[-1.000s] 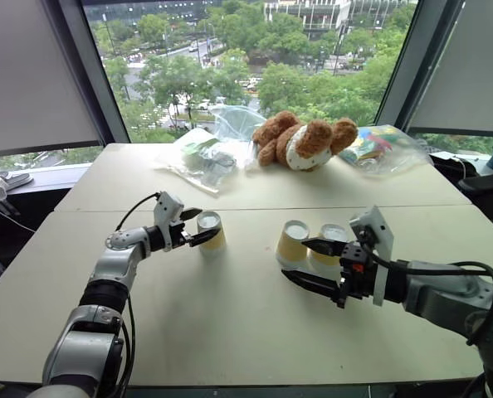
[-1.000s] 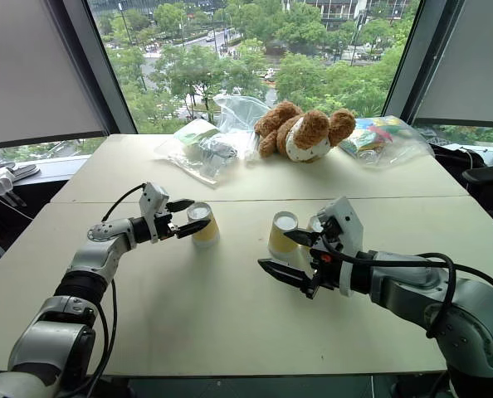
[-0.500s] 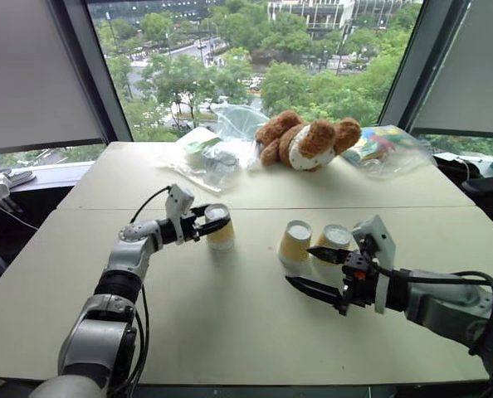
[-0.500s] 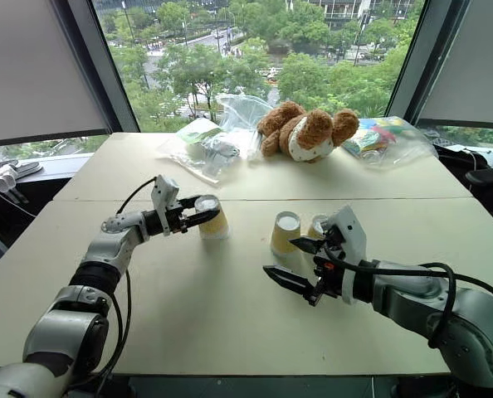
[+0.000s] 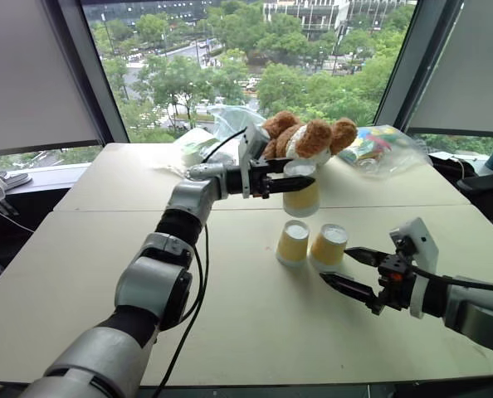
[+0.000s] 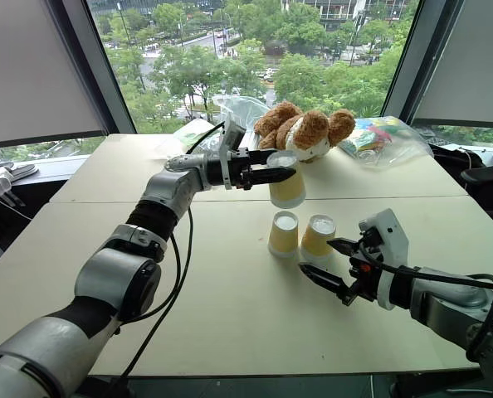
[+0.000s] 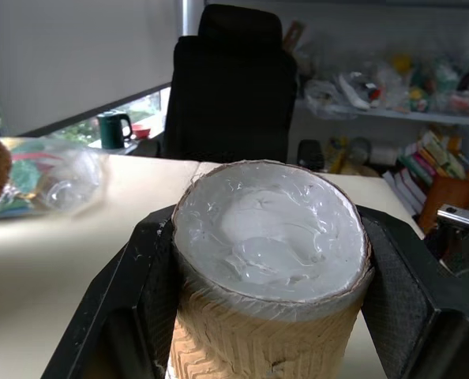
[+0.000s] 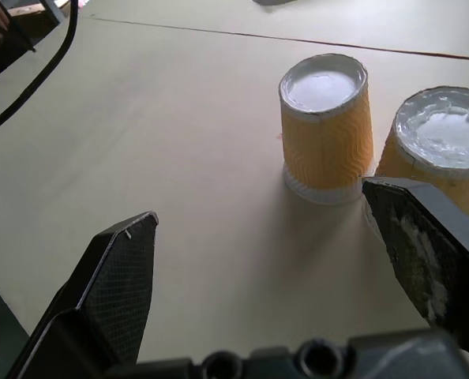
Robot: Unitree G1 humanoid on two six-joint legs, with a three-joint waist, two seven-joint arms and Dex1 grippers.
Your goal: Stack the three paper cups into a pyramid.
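The third cup's lower rim (image 5: 300, 212) is above and behind the pair, so my left gripper now stays closed on the cup until the cup rests on the pair. It should lower the cup about 4 cm and move it about 4 cm across, over the pair, before it's time to let go.
Two yellow-tan paper cups (image 5: 294, 241) (image 5: 329, 245) stand upside down, side by side, in the middle of the table; the right wrist view shows them as the left cup (image 8: 327, 126) and the right cup (image 8: 444, 150). A third cup (image 5: 302, 194), also upside down, hangs in the air above and slightly behind the pair. My left gripper (image 5: 300, 180) is shut on its upper part, one finger (image 7: 116, 316) on each side of the cup (image 7: 270, 260). My right gripper (image 5: 336, 265) stands open just right of the pair, touching neither.
A brown teddy bear (image 5: 305, 141) lies at the table's far side, between clear plastic bags (image 5: 205, 153) and a bag of colourful items (image 5: 379, 145). A black office chair (image 7: 234, 87) stands beyond the table's right end. The near tabletop (image 5: 230, 332) is bare.
My left gripper closed on the lone cup and carried it up and to the right, to above the two standing cups. The right gripper drew back to the right, still open.
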